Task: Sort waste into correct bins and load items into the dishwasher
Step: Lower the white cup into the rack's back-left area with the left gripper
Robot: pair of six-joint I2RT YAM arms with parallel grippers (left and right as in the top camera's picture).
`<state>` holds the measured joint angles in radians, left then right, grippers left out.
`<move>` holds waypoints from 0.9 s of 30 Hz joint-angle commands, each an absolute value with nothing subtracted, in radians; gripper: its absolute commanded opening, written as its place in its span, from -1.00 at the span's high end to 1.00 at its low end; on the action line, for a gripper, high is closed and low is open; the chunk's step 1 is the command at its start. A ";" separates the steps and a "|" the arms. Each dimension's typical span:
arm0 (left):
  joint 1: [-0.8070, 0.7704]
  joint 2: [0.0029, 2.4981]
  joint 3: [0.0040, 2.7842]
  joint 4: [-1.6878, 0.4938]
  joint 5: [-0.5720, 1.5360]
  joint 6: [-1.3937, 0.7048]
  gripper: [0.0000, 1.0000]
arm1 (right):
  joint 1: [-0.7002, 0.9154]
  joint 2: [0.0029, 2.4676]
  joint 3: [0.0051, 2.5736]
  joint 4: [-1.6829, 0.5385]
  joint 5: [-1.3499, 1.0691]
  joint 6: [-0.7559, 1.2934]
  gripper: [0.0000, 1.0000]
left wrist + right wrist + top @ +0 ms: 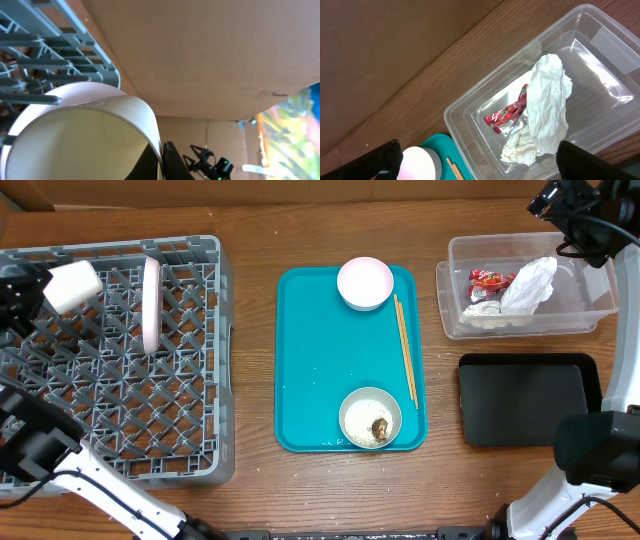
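The small white cup stays in my left gripper for now, since my fingers have it tilted above the rack's wires. I should lower my left gripper about 9 cm first, then let go of the cup low among them.
My left gripper (45, 290) is shut on the rim of the small white cup (72, 285) and holds it over the far left of the grey dish rack (130, 410). The left wrist view shows the cup (100, 135) pinched between the fingers (165, 160). The round plate (150, 305) stands on edge in the rack. My right gripper (578, 210) is open and empty above the clear tub (585, 295), which holds the red wrapper (507, 116) and the white napkin (547, 112). The black tray (528, 400) lies in front of the tub.
The teal tray (320, 380) in the middle carries the pale pink dish (365, 282), the chopsticks (405, 350) and the white bowl (370, 418) with rice and a brown lump. A cardboard wall stands behind the table.
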<state>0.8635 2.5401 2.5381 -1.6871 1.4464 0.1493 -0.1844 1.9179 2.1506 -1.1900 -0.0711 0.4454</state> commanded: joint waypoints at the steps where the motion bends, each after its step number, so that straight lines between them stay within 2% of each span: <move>1: 0.853 2.616 2.536 -1.690 1.515 0.206 0.92 | -0.186 1.899 2.161 -1.187 -0.068 0.453 -1.00; 7: 0.851 2.706 2.534 -1.690 1.483 0.191 0.92 | -0.186 1.899 2.161 -1.187 -0.068 0.453 -1.00; 18: 0.854 2.727 2.528 -1.690 1.361 0.049 0.92 | -0.186 1.899 2.161 -1.187 -0.068 0.453 -1.00; 27: 0.875 2.690 2.528 -1.691 1.172 -0.016 0.92 | -0.186 1.899 2.161 -1.187 -0.068 0.453 -1.00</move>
<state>0.8627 2.6991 2.5374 -1.6947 1.3975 0.0059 -0.1844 1.9179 2.1506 -1.1904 -0.0711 0.4454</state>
